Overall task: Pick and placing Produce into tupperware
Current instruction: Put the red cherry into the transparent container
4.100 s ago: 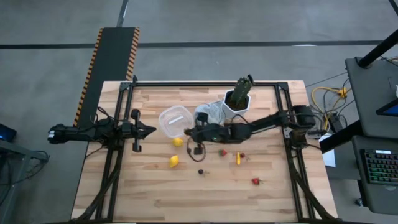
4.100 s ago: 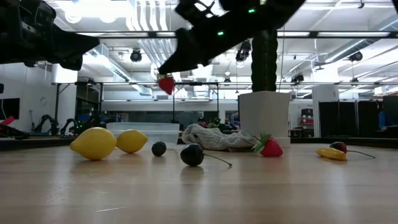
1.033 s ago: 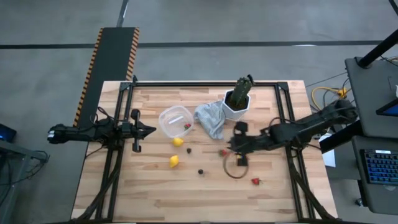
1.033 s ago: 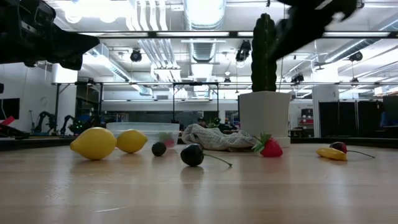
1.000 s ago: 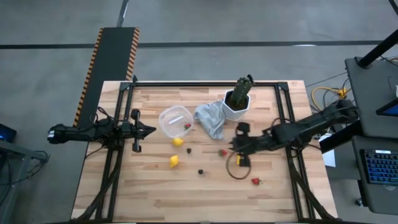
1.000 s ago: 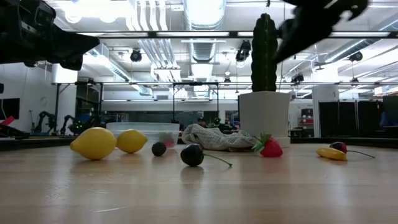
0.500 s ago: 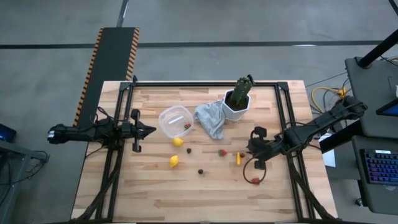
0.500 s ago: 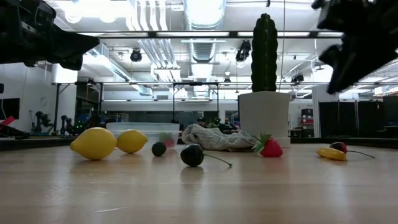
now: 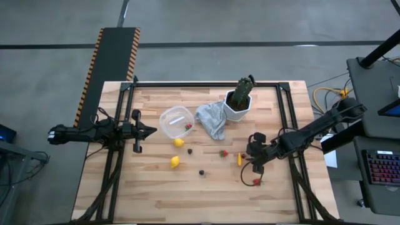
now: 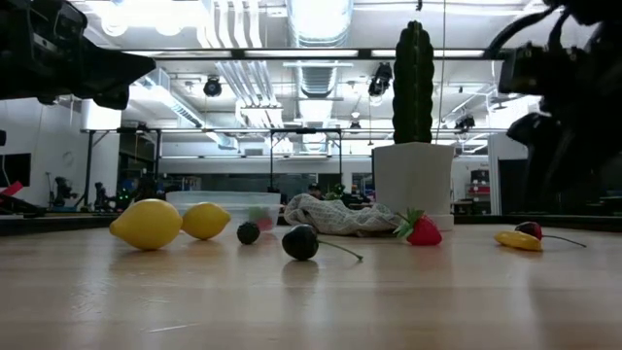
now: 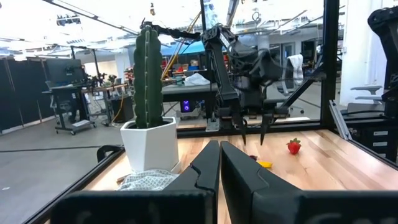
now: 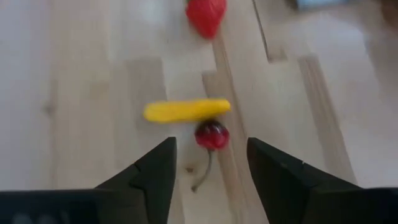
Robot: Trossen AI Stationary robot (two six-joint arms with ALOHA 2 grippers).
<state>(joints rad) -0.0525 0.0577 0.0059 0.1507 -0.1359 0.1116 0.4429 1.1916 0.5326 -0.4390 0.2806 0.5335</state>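
Note:
The cherry should go into the clear tupperware (image 9: 175, 121), so my right gripper should grab it by its round red body next.
The clear tupperware (image 9: 175, 121) stands left of centre with one red strawberry (image 9: 187, 127) inside. On the wood lie two lemons (image 9: 179, 142) (image 9: 175, 162), two dark pieces (image 9: 190, 150) (image 9: 202, 172), two strawberries (image 9: 224, 152) (image 9: 256, 182), a thin yellow piece (image 12: 186, 110) and a dark red cherry (image 12: 211, 134). My right gripper (image 12: 211, 165) hangs open above the cherry and the yellow piece, fingers pointing down, touching nothing. My left gripper (image 9: 150, 130) waits shut at the table's left, level with the tupperware.
A cactus in a white pot (image 9: 237, 103) stands at the back, with a crumpled grey cloth (image 9: 211, 120) between it and the tupperware. A black cable loop (image 9: 250, 175) hangs from the right arm near the right-hand strawberry. Bare wood lies along the near edge.
My right gripper has travelled from near the table's middle toward the right edge, then come down over the yellow piece and the cherry. No produce has moved.

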